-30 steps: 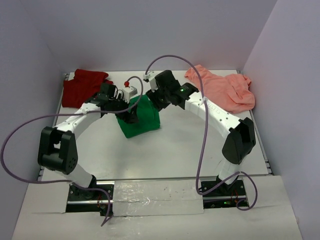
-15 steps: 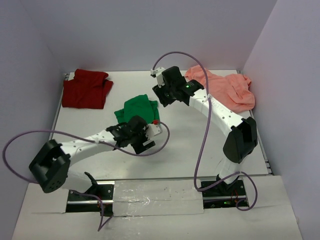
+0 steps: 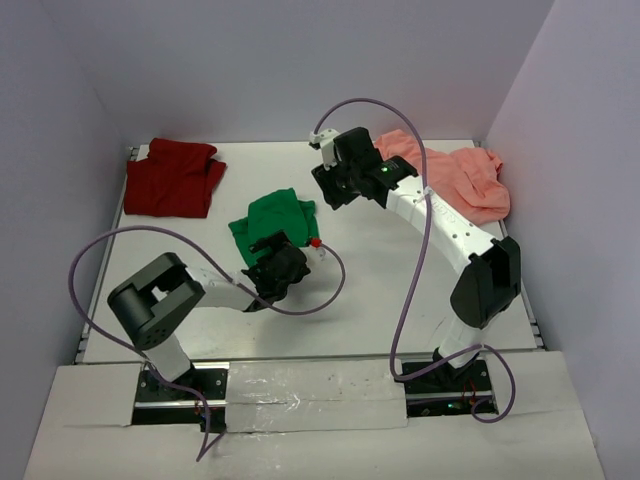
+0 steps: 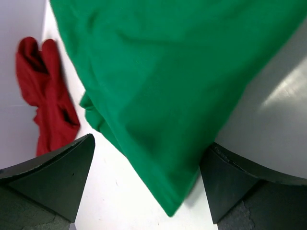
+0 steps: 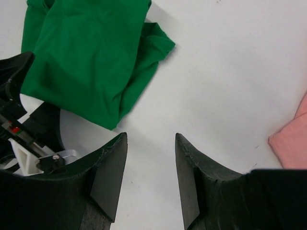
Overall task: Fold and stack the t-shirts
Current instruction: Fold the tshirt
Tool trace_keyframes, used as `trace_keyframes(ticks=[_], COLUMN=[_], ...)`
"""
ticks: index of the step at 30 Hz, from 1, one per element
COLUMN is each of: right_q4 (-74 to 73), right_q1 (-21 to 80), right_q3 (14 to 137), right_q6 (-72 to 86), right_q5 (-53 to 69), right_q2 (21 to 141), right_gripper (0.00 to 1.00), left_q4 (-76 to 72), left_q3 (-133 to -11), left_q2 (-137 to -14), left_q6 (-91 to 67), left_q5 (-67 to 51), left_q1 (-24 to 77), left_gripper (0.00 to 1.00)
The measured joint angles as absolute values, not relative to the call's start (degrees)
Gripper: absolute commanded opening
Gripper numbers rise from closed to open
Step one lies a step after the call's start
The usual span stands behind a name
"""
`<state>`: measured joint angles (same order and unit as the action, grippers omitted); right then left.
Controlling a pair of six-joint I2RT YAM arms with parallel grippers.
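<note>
The robot's left gripper will take hold of the folded green t-shirt by its near corner (image 3: 249,260), so the t-shirt's body stays free to stack on the dark red t-shirt (image 3: 172,178).
The bright green t-shirt (image 3: 272,218) lies bunched and folded near the table's middle. Its near corner (image 4: 158,105) shows on the table between the wide-apart fingers of my left gripper (image 4: 151,141), which is open and holds nothing. In the top view the left gripper (image 3: 278,264) sits just in front of the shirt. My right gripper (image 3: 330,188) hovers behind and right of the green shirt (image 5: 91,52); it (image 5: 151,135) is open over bare table. The dark red t-shirt (image 3: 172,178) (image 4: 48,110) lies crumpled at the back left. The salmon pink t-shirt (image 3: 455,180) (image 5: 292,139) lies crumpled at the back right.
White walls enclose the white table (image 3: 380,290) on the left, back and right. The left arm's purple cable (image 3: 120,250) loops over the near left, and the right arm's cable (image 3: 410,290) hangs over the near right. The left arm's wrist (image 5: 29,139) appears in the right wrist view.
My left gripper has come to the near corner of the green t-shirt, which lies on the table. The left arm has moved down toward the table. The right gripper has drawn back and right.
</note>
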<state>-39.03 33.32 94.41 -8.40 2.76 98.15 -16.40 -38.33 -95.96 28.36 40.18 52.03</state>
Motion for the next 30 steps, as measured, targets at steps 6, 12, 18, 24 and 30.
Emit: trace_keyframes(ticks=[6, 12, 18, 24, 30], right_q4=[-39.05, -39.11, -39.33, -39.48, -39.48], right_q1=[33.10, 32.99, 32.14, 30.55, 30.22], right_q3=[94.43, 94.45, 94.45, 94.45, 94.41], right_q6=[-8.40, -8.36, -8.10, -7.55, -7.29], right_q5=[3.11, 3.97, 5.28, 6.85, 7.86], right_q2=[97.91, 97.45, 96.05, 94.11, 93.67], right_gripper=[0.51, 0.51, 0.51, 0.51, 0.51], left_q4=[-22.09, -20.97, -17.76, -10.02, -0.25], left_q3=[-40.23, -43.35, -47.35, -49.43, -55.77], left_q2=[-100.68, -105.62, -107.98, -104.09, -95.44], left_q6=[29.74, 28.51, 28.42, 25.69, 24.36], left_q5=[42.87, 38.79, 37.34, 30.68, 26.92], left_q1=[52.38, 52.60, 52.12, 48.49, 40.62], left_gripper=[0.88, 0.01, 0.00, 0.00, 0.00])
